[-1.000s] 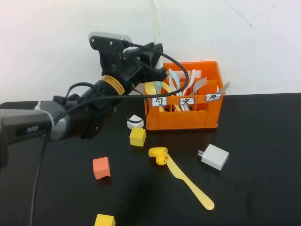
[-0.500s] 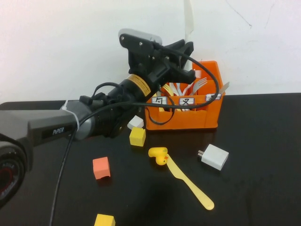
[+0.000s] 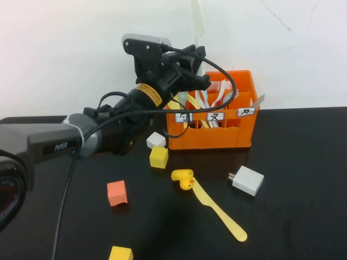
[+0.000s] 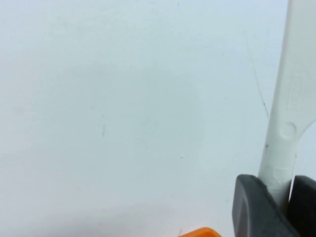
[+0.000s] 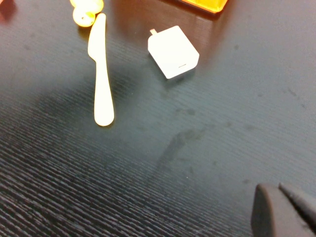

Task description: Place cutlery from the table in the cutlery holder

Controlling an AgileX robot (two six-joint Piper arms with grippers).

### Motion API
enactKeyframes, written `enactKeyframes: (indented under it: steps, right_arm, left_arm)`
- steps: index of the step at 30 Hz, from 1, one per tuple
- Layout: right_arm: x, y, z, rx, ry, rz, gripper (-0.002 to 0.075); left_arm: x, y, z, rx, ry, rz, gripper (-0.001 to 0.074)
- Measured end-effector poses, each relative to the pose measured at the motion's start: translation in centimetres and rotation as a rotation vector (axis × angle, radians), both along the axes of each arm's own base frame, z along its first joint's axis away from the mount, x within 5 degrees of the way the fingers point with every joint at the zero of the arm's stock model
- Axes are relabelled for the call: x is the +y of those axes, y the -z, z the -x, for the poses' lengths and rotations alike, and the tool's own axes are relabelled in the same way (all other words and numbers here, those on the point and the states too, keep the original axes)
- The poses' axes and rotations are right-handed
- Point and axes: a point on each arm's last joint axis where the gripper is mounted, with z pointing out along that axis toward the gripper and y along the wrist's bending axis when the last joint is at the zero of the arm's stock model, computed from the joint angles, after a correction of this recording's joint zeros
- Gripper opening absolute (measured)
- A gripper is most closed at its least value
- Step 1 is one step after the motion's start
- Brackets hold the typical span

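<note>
The white knife (image 3: 197,21) is still high above the sections of the orange cutlery holder. My left gripper should move the knife about 11 cm across, toward the holder's right-hand section, and lower it about 8 cm before letting go.
My left gripper (image 3: 196,69) hangs over the left back part of the orange cutlery holder (image 3: 217,138). It is shut on the white knife (image 3: 197,21), which stands upright against the wall; the blade (image 4: 289,118) rises from between the dark fingers (image 4: 252,207). The yellow knife (image 3: 218,211) lies on the black table (image 3: 303,162) in front of the holder, its blade end beside a yellow duck (image 3: 183,179). My right gripper (image 5: 275,186) hovers shut and empty above the table, nearer to me than the yellow knife (image 5: 101,74).
A white charger block (image 3: 248,180) lies right of the yellow knife. A white cube (image 3: 156,140), a yellow cube (image 3: 159,157), an orange cube (image 3: 116,193) and another yellow cube (image 3: 120,253) are scattered on the left. Pastel spoons and forks (image 3: 211,100) fill the holder.
The left gripper swung right toward the holder with the white knife, then came back a little to the left. Nothing on the table moved.
</note>
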Motion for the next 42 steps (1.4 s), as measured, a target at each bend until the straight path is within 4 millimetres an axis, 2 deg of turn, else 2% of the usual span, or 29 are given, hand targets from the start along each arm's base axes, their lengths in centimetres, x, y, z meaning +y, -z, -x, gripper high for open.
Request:
enactKeyframes:
  steps: [10, 17, 23, 28, 35, 42]
  right_arm:
    - [0.0, 0.0, 0.0, 0.0, 0.0, 0.001, -0.0002]
    - [0.0, 0.0, 0.1, 0.007, -0.005, 0.001, -0.0002]
    - [0.1, 0.2, 0.3, 0.033, -0.021, -0.003, -0.0002]
    - [0.2, 0.3, 0.4, 0.046, -0.03, 0.0, -0.0002]
    - [0.2, 0.3, 0.4, 0.048, -0.031, 0.0, -0.0002]
    - [0.2, 0.3, 0.4, 0.048, -0.031, 0.0, -0.0002]
  left_arm:
    - [-2.0, -0.1, 1.1, -0.031, 0.076, 0.021, 0.0106]
    - [-4.7, 1.0, 1.5, -0.045, 0.138, 0.033, 0.0106]
    - [-6.7, 1.8, 0.4, -0.05, 0.159, 0.019, 0.0106]
    - [-7.6, 3.0, -0.9, -0.04, 0.162, -0.022, 0.0106]
    - [-8.6, 5.6, -2.2, -0.01, 0.16, -0.1, 0.0106]
    - [-8.8, 6.1, -2.4, -0.071, 0.148, -0.198, 0.0106]
